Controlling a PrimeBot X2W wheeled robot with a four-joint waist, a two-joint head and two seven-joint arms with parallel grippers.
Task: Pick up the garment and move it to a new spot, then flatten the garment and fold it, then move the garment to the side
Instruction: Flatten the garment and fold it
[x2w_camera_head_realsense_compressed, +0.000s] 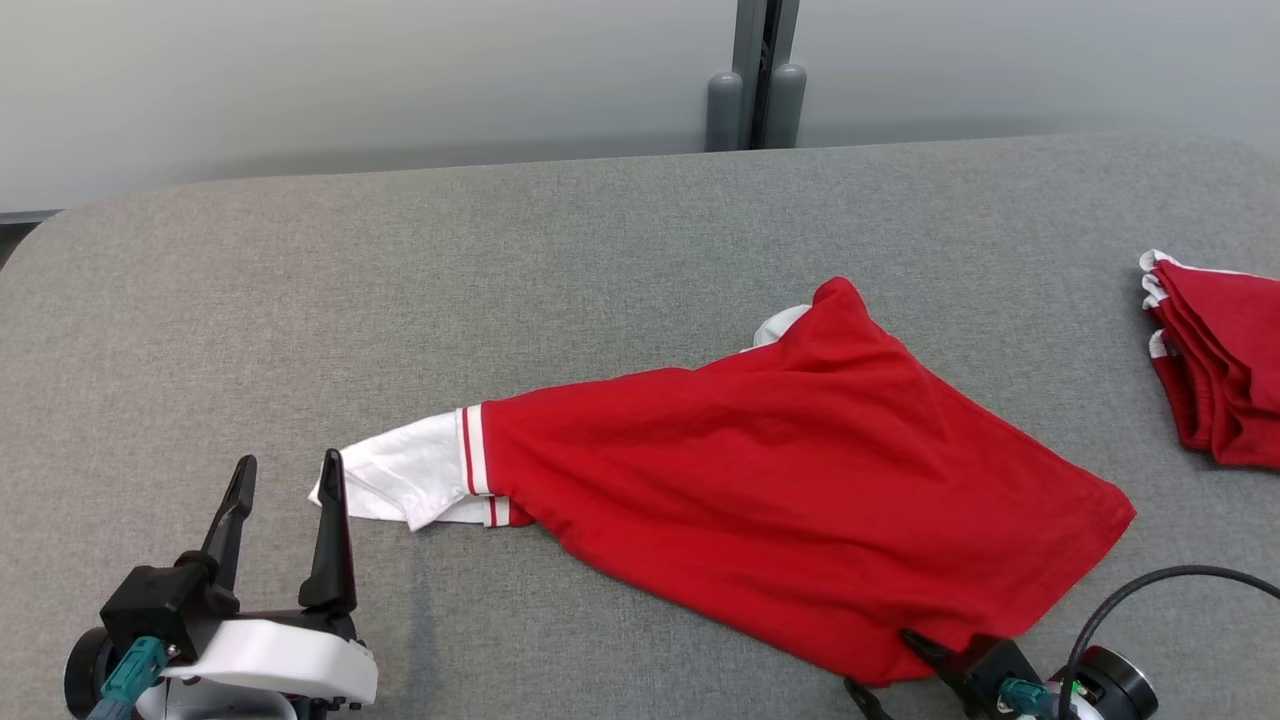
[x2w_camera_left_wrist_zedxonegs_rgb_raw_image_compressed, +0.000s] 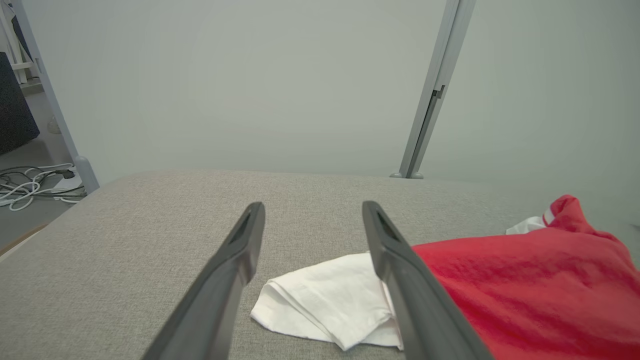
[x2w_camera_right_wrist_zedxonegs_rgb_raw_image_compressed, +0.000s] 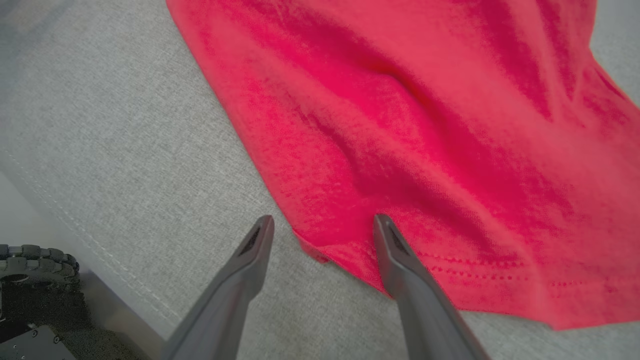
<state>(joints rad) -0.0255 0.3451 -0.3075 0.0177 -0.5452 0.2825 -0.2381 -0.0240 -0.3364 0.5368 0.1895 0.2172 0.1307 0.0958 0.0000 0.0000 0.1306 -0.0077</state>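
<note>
The right gripper grabs the shirt's stitched hem corner (x2w_camera_head_realsense_compressed: 885, 672) next, to move and flatten the red shirt (x2w_camera_head_realsense_compressed: 768, 480).
A red garment (x2w_camera_head_realsense_compressed: 790, 480) with a white sleeve (x2w_camera_head_realsense_compressed: 410, 480) lies spread but rumpled across the middle of the grey padded table (x2w_camera_head_realsense_compressed: 400, 280). My left gripper (x2w_camera_head_realsense_compressed: 288, 465) stands open at the lower left, just left of the sleeve's end. In the left wrist view, that gripper (x2w_camera_left_wrist_zedxonegs_rgb_raw_image_compressed: 312, 207) has the white sleeve (x2w_camera_left_wrist_zedxonegs_rgb_raw_image_compressed: 325, 300) lying below and between its fingers, apart from them. My right gripper (x2w_camera_head_realsense_compressed: 875, 658) is open at the garment's near hem. In the right wrist view, this gripper (x2w_camera_right_wrist_zedxonegs_rgb_raw_image_compressed: 324, 220) straddles the hem's corner of the garment (x2w_camera_right_wrist_zedxonegs_rgb_raw_image_compressed: 425, 125), one finger over the fabric.
A stack of folded red garments (x2w_camera_head_realsense_compressed: 1220, 360) lies at the table's right edge. A grey post (x2w_camera_head_realsense_compressed: 757, 90) stands behind the table against a pale wall. The table's front edge (x2w_camera_right_wrist_zedxonegs_rgb_raw_image_compressed: 75, 235) runs close to my right gripper. Cables (x2w_camera_left_wrist_zedxonegs_rgb_raw_image_compressed: 30, 185) lie on the floor at left.
</note>
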